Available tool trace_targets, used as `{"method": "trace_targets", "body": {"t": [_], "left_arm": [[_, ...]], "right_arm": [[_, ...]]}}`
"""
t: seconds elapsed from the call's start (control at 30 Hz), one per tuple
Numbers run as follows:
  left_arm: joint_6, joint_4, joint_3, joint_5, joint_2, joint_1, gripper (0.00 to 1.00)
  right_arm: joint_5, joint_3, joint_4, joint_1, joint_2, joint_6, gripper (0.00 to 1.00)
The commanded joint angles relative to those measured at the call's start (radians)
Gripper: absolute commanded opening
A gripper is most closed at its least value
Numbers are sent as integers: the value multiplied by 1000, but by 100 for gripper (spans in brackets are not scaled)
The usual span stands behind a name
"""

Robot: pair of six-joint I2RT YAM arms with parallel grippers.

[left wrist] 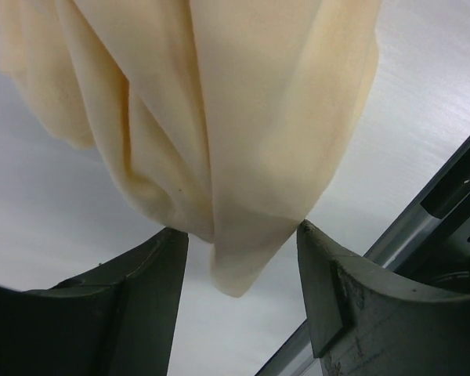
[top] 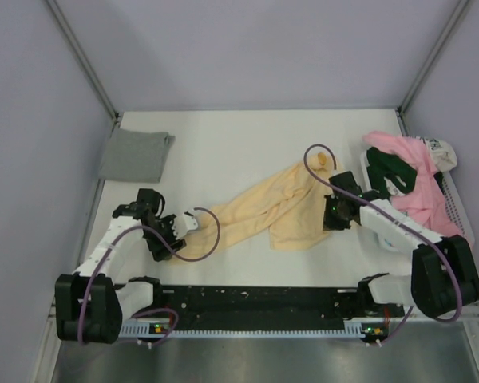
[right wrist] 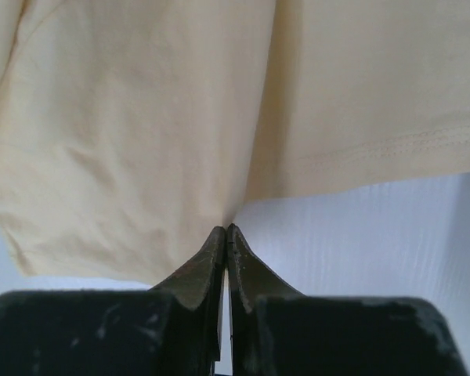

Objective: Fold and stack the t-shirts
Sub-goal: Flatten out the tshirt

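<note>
The yellow t-shirt should be lifted and spread open for folding, so next my left gripper needs to grab it by its bunched tip [left wrist: 243,252], opposite my right gripper's pinch.
A pale yellow-peach t-shirt [top: 271,207] lies crumpled and stretched diagonally across the middle of the table. My left gripper [top: 193,223] is at its near-left end. In the left wrist view the jaws stand part open [left wrist: 241,229], and a bunched tip of the shirt [left wrist: 243,157] hangs between them, ungripped. My right gripper [top: 330,214] is at the shirt's right edge. In the right wrist view it is shut [right wrist: 227,229], pinching a fold of the yellow cloth [right wrist: 141,133] at its fingertips. A folded grey t-shirt [top: 134,154] lies at the back left.
A heap of pink [top: 419,191] and dark green [top: 391,171] shirts with some white cloth [top: 443,152] sits at the right edge against the wall. Walls close in the table on the left, back and right. The arms' black base rail [top: 255,299] runs along the near edge.
</note>
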Motion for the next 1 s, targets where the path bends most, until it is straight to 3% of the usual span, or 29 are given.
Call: {"method": "trace_targets", "body": {"t": [0.0, 0.23, 0.3, 0.5, 0.7, 0.97], "left_arm": [[-21, 31, 21, 38, 56, 4, 62], [-45, 175, 1, -52, 107, 4, 62], [-54, 204, -4, -69, 114, 4, 57], [-73, 97, 85, -8, 36, 4, 0], [-97, -17, 226, -74, -76, 4, 0], [-162, -233, 698, -155, -79, 14, 0]], "right_arm": [[-42, -4, 5, 1, -134, 17, 0], [-42, 80, -47, 1, -365, 8, 0], [-22, 91, -53, -1, -400, 2, 0], [1, 170, -96, -2, -464, -18, 0], [16, 369, -165, -1, -506, -64, 0], [-15, 874, -280, -1, -495, -147, 0]]}}
